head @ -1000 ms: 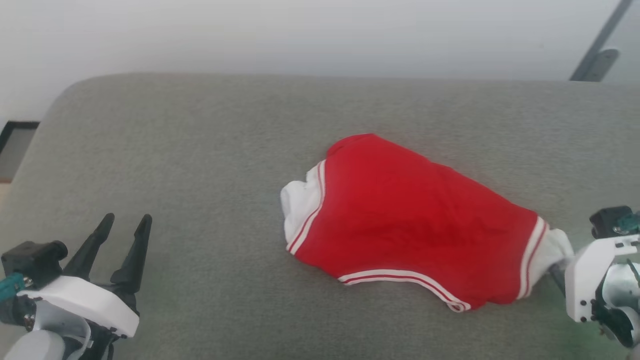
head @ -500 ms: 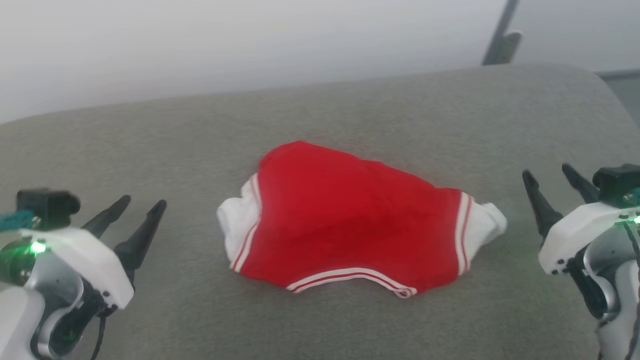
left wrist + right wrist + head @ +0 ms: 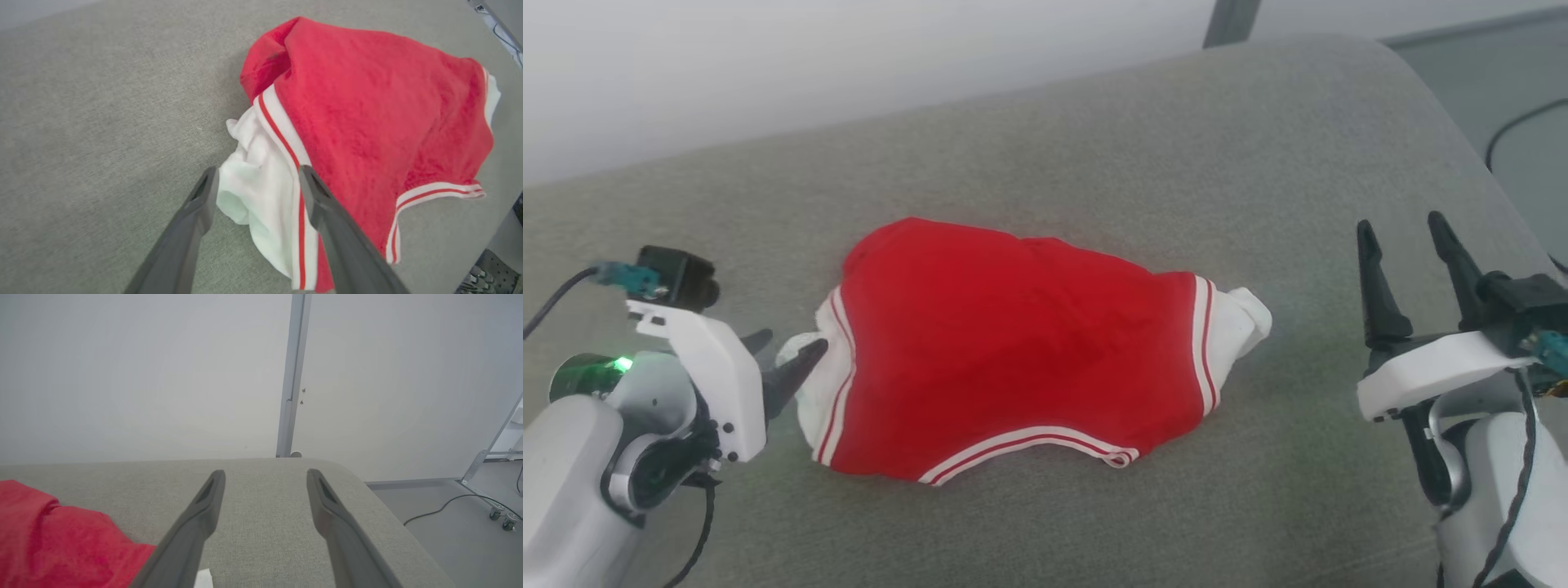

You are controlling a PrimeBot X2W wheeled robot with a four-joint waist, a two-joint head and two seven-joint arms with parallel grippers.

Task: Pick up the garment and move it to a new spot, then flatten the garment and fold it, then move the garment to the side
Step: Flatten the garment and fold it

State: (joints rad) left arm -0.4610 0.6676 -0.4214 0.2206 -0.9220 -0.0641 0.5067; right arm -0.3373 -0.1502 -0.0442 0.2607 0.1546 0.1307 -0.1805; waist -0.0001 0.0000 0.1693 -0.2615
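My left gripper is to grip the garment next by its bunched white sleeve, where loose folds stand up while the red body (image 3: pixel 1013 343) (image 3: pixel 363 108) lies spread out.
The garment (image 3: pixel 1013 343) is a red jersey with white sleeves and white-striped trim. It lies crumpled and back-up on the grey cushion (image 3: pixel 1094 147). My left gripper (image 3: pixel 792 343) is open at its left end. In the left wrist view the left gripper (image 3: pixel 258 171) has its two fingers on either side of the bunched white sleeve (image 3: pixel 249 192) of the garment (image 3: pixel 367 114), not closed on it. My right gripper (image 3: pixel 1398 222) stands open to the right of the garment, apart from its right sleeve (image 3: pixel 1245 314). The right wrist view shows the right gripper (image 3: pixel 266 473) open over bare cushion, with the garment (image 3: pixel 49 539) at lower left.
The cushion's rounded right edge (image 3: pixel 1462 139) drops to a grey floor with a dark cable (image 3: pixel 441 506). A grey pole (image 3: pixel 292 375) stands against the white wall behind. A wheeled metal frame (image 3: pixel 502 514) is at the far right.
The head camera has swung right. My left gripper has come up to the garment's left sleeve. My right gripper has drawn away from the right sleeve and points forward, open.
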